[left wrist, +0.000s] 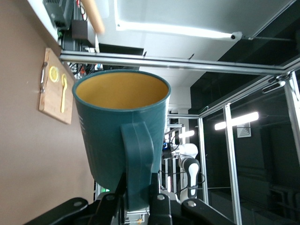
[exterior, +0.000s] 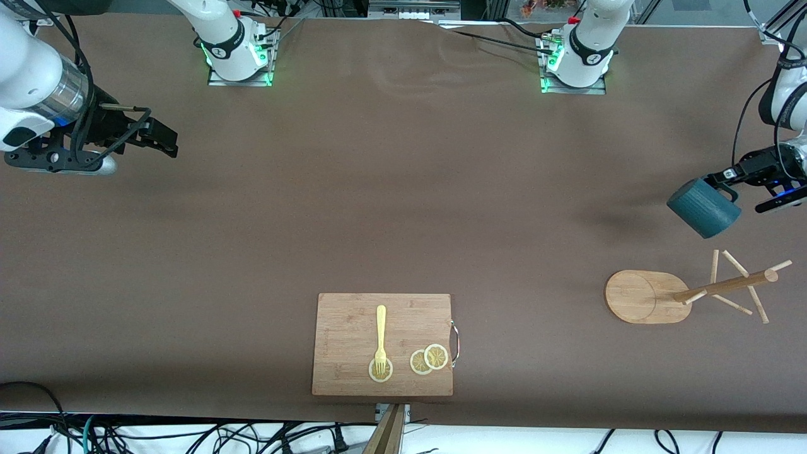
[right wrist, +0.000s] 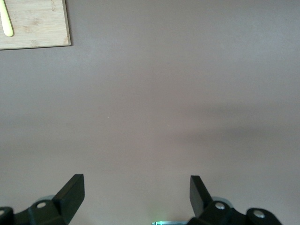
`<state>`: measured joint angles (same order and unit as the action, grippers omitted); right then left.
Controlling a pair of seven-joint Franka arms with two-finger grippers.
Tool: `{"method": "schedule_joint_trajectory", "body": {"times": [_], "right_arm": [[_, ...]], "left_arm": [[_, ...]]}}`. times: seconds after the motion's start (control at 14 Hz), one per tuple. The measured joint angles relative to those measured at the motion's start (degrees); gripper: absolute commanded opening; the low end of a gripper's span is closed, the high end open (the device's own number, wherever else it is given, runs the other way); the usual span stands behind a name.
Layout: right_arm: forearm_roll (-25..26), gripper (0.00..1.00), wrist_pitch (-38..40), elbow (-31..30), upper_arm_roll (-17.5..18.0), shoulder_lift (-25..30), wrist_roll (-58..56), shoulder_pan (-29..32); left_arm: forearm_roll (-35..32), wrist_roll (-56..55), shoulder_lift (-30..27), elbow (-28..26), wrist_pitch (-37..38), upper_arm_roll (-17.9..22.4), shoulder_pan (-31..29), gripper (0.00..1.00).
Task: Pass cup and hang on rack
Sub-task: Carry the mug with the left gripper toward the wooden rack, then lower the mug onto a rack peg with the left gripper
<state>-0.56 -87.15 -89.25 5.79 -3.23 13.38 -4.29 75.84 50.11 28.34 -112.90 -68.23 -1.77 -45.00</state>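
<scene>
My left gripper should lower the cup about 7 cm and move it about 7 cm toward the rack's pegs next before it opens, since the cup's lower rim hangs short of the rack's wooden pegs in the front view.
The dark teal ribbed cup hangs tilted in the air over bare table near the rack, at the left arm's end. My left gripper is shut on the cup's handle. In the left wrist view the cup fills the middle with its yellowish inside showing, and the left gripper pinches the handle from both sides. The wooden rack stands on its oval base, with its pole and thin pegs free. My right gripper waits open over bare table at the right arm's end, with nothing in the right gripper.
A rectangular wooden cutting board lies near the table's front edge, with a yellow fork and lemon slices on it. A corner of the cutting board shows in the right wrist view. Cables run along the table's front edge.
</scene>
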Motion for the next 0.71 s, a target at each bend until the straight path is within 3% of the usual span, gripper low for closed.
{"method": "schedule_joint_trajectory", "body": {"times": [0.71], "right_arm": [[0.0,0.99,0.0,0.0,0.0,0.0,0.0,0.0]], "left_arm": [[5.0,-0.9,8.7,7.3,0.4,-0.6,0.1,0.0]]}}
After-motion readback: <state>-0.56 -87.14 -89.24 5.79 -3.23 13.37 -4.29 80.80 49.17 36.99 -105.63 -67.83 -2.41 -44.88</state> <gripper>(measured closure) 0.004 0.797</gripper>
